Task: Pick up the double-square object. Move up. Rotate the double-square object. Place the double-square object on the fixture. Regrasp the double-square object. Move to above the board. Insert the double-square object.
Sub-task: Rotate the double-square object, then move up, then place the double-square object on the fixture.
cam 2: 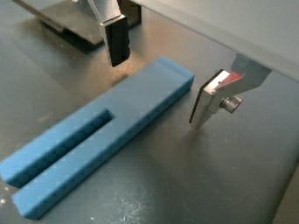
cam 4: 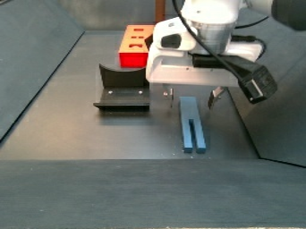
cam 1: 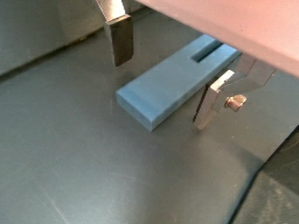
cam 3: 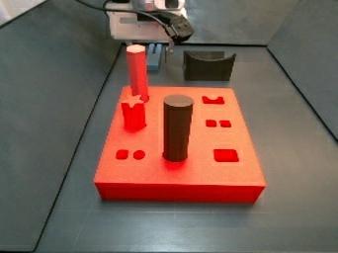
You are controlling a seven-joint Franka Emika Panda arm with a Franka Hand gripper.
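Observation:
My gripper should pick up the double-square object across its long sides next. Then it should lift the object and turn it for the fixture (cam 4: 121, 91).
The double-square object (cam 1: 176, 87) is a long blue bar with a slot at one end, lying flat on the grey floor; it also shows in a wrist view (cam 2: 100, 140) and in a side view (cam 4: 191, 124). My gripper (cam 1: 163, 80) is open and hangs low over one end of the bar, one finger on each side, with gaps to the bar in both wrist views (cam 2: 159, 86). It holds nothing. The fixture (cam 4: 121, 91) stands apart beside the bar and behind the board (cam 3: 179, 151) in a side view (cam 3: 208, 65). In that side view the bar is partly visible below the gripper (cam 3: 156, 49).
The red board carries a tall red hexagonal peg (cam 3: 136, 82) and a thick dark cylinder (cam 3: 177, 128). Grey walls enclose the floor (cam 4: 107, 143). The fixture's base plate edge (cam 2: 65, 31) lies beyond one finger in a wrist view.

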